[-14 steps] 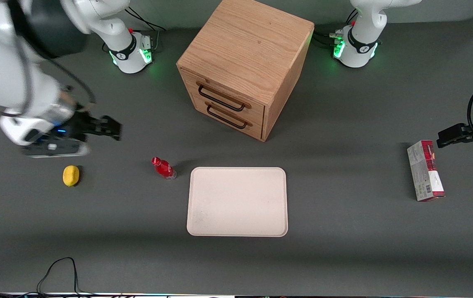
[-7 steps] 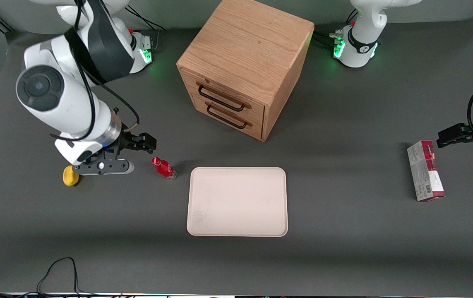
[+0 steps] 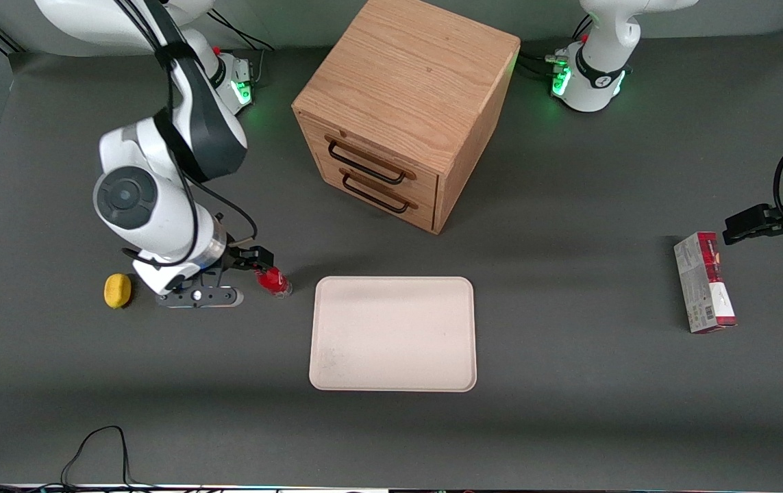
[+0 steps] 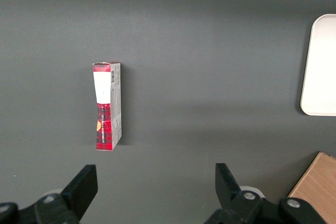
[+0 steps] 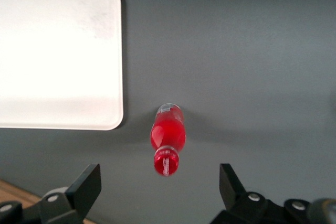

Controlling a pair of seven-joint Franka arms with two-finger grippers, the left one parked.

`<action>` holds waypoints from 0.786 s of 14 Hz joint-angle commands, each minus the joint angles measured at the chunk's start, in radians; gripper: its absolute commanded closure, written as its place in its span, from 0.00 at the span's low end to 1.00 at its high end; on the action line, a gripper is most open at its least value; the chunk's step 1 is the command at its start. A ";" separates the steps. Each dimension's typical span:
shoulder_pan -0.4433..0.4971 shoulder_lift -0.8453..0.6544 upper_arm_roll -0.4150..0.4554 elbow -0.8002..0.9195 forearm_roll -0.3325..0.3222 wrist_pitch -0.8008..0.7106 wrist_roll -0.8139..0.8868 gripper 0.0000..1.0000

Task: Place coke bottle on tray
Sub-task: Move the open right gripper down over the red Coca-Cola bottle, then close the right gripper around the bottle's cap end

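The gripper grabs the coke bottle by its end with the cap (image 3: 269, 276) next. Then the coke bottle goes on the tray (image 3: 392, 333).
The coke bottle (image 3: 274, 281), small and red with a red cap, stands on the grey table right beside the short edge of the cream tray (image 3: 392, 333), at the working arm's end. My gripper (image 3: 259, 261) hovers well above the bottle's cap. In the right wrist view the coke bottle (image 5: 168, 139) is seen from above, and the gripper (image 5: 160, 190) is open, with its two black fingers wide apart on either side of the cap and touching nothing. The tray (image 5: 58, 51) lies bare next to the bottle.
A yellow lemon (image 3: 117, 290) lies on the table toward the working arm's end. The wooden two-drawer cabinet (image 3: 405, 109) stands farther from the front camera than the tray. A red-and-grey carton (image 3: 704, 282) lies toward the parked arm's end.
My gripper has swung from above the lemon toward the tray and come down over the coke bottle. The bottle, tray and lemon have not moved.
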 commanded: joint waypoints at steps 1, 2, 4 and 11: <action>0.010 -0.030 -0.004 -0.147 0.010 0.142 -0.003 0.00; 0.012 -0.030 -0.004 -0.184 0.010 0.186 -0.003 0.00; 0.024 -0.021 -0.004 -0.214 0.010 0.233 -0.003 0.00; 0.027 -0.014 -0.004 -0.260 0.010 0.265 -0.005 0.00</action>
